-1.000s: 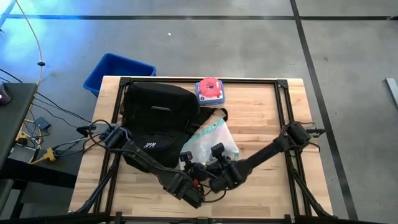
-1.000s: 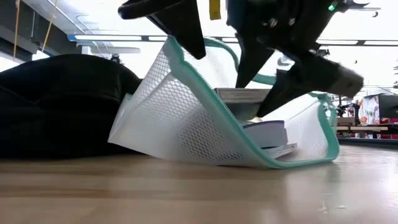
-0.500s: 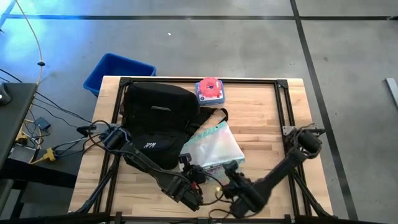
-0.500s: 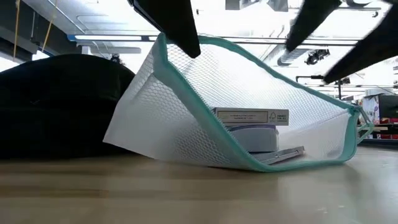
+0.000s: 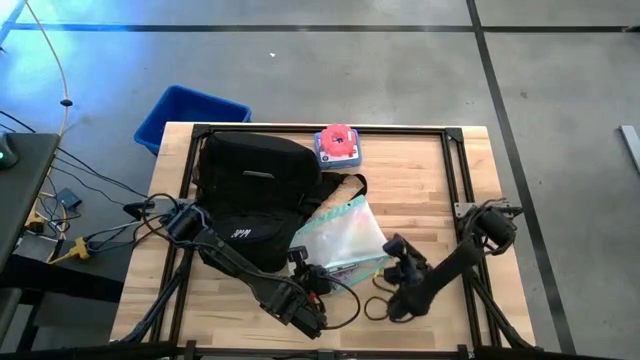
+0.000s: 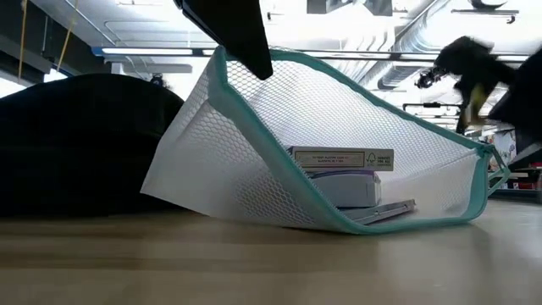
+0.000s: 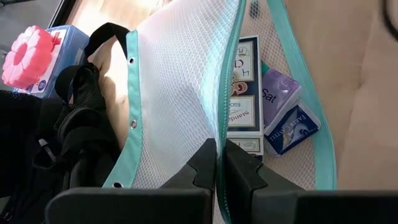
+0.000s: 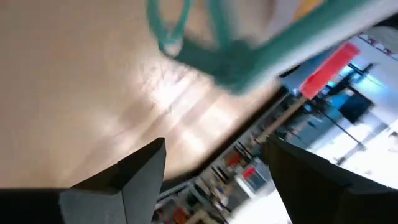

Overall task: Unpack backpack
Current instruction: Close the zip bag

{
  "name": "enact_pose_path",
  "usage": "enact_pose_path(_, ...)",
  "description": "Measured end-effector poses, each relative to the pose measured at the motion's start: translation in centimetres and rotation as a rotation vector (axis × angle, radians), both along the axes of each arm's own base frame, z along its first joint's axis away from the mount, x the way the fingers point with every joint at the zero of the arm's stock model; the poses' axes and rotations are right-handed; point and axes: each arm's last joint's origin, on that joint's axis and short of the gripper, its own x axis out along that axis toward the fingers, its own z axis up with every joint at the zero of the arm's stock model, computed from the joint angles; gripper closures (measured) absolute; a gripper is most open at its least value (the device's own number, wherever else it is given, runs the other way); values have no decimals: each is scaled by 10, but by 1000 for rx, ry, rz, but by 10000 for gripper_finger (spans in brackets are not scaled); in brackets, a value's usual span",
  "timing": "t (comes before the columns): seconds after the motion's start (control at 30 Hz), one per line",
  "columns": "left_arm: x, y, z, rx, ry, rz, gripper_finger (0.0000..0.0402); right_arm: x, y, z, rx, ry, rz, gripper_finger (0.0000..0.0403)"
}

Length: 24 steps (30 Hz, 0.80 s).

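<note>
My right gripper grabs the pouch's teal edge point(image 8: 239, 65) next, since that edge is drawn up while the bottom of the pouch rests on the tabletop.
The black backpack point(image 5: 250, 195) lies on the table's left half, with its straps point(image 7: 74, 124) toward the pouch. A white mesh pouch with teal trim point(image 5: 342, 238) rests on the table beside it, its mouth open. Inside are a card box point(image 7: 242, 93), a purple packet point(image 7: 277, 93) and a blue packet point(image 7: 291, 127). My left gripper point(image 5: 305, 283) is shut on the pouch's rim. My right gripper point(image 5: 393, 247) is open, just right of the pouch's teal corner loop point(image 8: 171, 28) and touching nothing. My left gripper pinches the pouch's teal zipper edge point(image 7: 219, 134) between its two fingers point(image 6: 237, 30), coming from the near side and above. That upper rim point(image 6: 222, 61) is held raised and drawn taut, so the mouth gapes. The pouch's underside point(image 6: 339, 222) stays on the table.
A red flower-shaped toy on a blue box point(image 5: 337, 145) stands near the far edge. A blue bin point(image 5: 188, 115) sits off the table's far left corner. Black frame rails point(image 5: 455, 170) run along the table. Bare wood point(image 5: 430, 190) lies on the right half.
My right gripper has drawn out of the pouch's mouth, swung toward the near edge and then come back toward the table's right, beside the pouch. The pouch's mouth has spread wider toward the right, and its contents have settled flat. My left gripper has kept its hold.
</note>
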Motion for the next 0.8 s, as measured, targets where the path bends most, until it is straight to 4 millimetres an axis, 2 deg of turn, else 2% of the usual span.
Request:
enact_pose_path(0.13,0,0,0,3,5,-5,402,0,-7,-11,-23,-126,23,156)
enact_pose_path(0.3,2,4,0,9,10,-1,402,14,8,-24,147,-241,68,159)
enact_pose_path(0.43,4,10,-7,52,37,-14,402,22,15,-27,214,-318,98,169)
enact_pose_path(0.53,2,20,-19,126,83,-14,402,23,18,-23,227,-397,40,216)
enact_pose_path(0.7,8,45,-38,258,160,-35,401,17,38,-11,312,-423,-34,371)
enact_pose_path(0.73,11,50,-39,280,178,-52,400,17,43,-8,337,-417,-46,386)
enact_pose_path(0.8,21,61,-39,312,209,-100,392,15,55,0,391,-445,-86,387)
